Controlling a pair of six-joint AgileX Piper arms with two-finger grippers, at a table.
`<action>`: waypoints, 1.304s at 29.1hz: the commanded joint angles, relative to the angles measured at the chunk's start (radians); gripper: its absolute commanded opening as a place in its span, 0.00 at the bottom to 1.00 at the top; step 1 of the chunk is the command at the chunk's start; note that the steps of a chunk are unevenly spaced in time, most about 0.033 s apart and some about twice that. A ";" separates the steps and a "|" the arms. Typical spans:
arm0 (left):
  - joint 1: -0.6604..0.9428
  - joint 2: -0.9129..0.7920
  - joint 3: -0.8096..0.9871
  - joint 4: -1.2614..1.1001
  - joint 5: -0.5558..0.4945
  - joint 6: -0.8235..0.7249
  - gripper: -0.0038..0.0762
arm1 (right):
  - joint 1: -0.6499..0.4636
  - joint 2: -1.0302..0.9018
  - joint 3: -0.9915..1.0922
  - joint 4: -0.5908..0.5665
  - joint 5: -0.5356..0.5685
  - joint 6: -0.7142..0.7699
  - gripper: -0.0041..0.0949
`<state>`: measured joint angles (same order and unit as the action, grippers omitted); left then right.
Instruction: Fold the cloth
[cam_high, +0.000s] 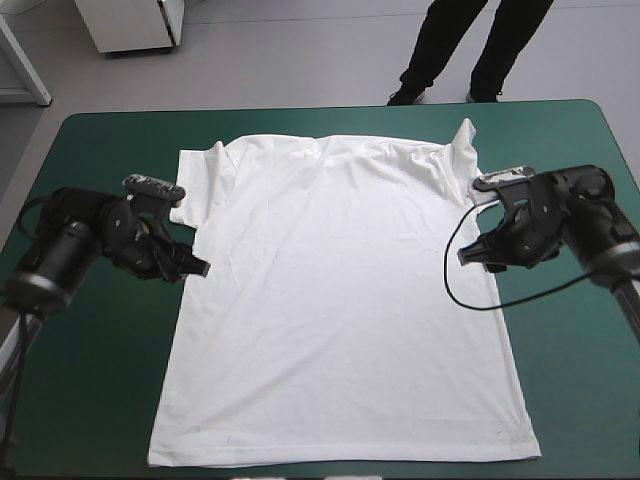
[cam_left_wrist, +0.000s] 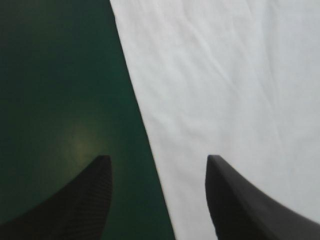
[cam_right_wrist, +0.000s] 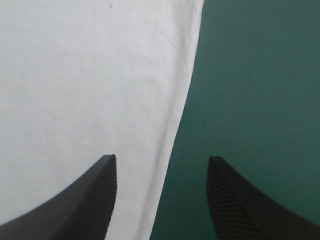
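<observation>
Next, my left gripper grips the T-shirt by its side edge below the sleeve, since the T-shirt's broad front lies spread flat on the tabletop.
The white T-shirt lies spread flat on the teal-green table, collar toward the far edge, hem toward the near edge. My left gripper hovers at the shirt's left side edge, just below the left sleeve. Its black fingers are open and straddle that edge of the T-shirt, one over cloth and one over the cover. My right gripper is at the shirt's right side edge below the right sleeve, open too. The side edge of the T-shirt runs between its fingers.
Bare teal-green cover lies left and right of the shirt. The shirt's hem sits close to the table's near edge.
</observation>
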<state>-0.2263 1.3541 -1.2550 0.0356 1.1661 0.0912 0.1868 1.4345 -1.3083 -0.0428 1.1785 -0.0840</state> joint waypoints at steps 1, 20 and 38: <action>0.020 0.080 -0.113 -0.001 -0.076 0.010 0.56 | -0.001 0.072 -0.134 -0.023 -0.019 -0.001 0.57; 0.150 0.419 -0.180 -0.143 -0.166 0.084 0.56 | -0.183 0.304 -0.331 0.197 -0.029 -0.054 0.57; 0.148 0.524 -0.180 -0.237 -0.186 0.129 0.32 | -0.220 0.345 -0.340 0.264 -0.051 -0.127 0.54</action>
<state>-0.0766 1.8949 -1.4174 -0.1473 0.9769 0.2213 -0.0240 1.8229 -1.6153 0.2038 1.1480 -0.1936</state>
